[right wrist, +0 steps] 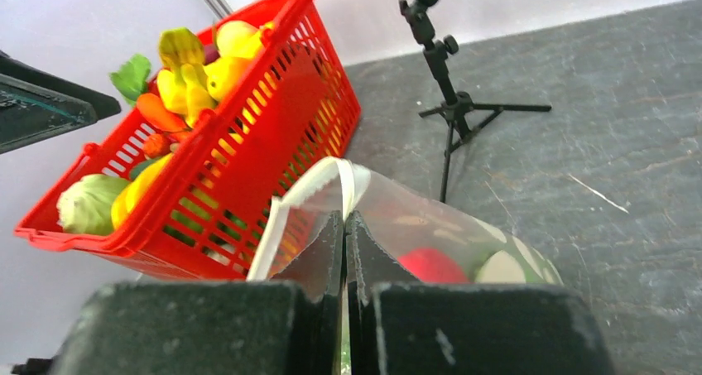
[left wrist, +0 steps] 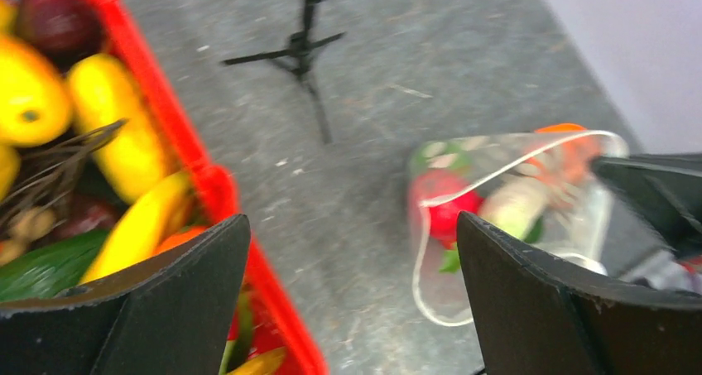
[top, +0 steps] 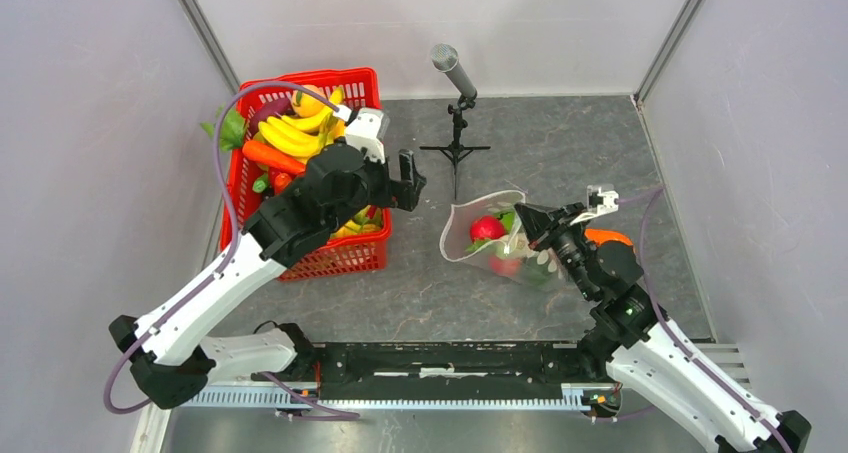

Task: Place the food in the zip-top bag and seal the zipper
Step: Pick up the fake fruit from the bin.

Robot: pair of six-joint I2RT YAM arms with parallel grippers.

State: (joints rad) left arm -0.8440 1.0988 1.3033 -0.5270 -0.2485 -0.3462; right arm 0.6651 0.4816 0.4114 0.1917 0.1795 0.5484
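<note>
My left gripper is to hold the bananas across their middle [top: 294, 136] next, so one end of the bananas stays free to go into the zip-top bag's opening first.
The zip-top bag [top: 520, 258] lies right of centre, its mouth open toward the left, with the white zipper [top: 468, 210] curving round the opening. Inside it are a red piece [top: 487, 228] and green pieces. My right gripper [top: 527, 220] is shut on the bag's upper edge; in the right wrist view its jaws [right wrist: 344, 222] pinch the clear film beside the zipper [right wrist: 277, 222]. My left gripper [top: 410, 181] is open and empty, between the basket and the bag. In the left wrist view it [left wrist: 352, 222] hovers over bare table, with the bag [left wrist: 513, 209] to its right.
A red lattice basket [top: 345, 253] at the left back holds more food: bananas [top: 295, 133], a carrot [top: 272, 156] and others. A microphone on a small black tripod [top: 457, 123] stands behind the bag. Grey walls close in left, right and back.
</note>
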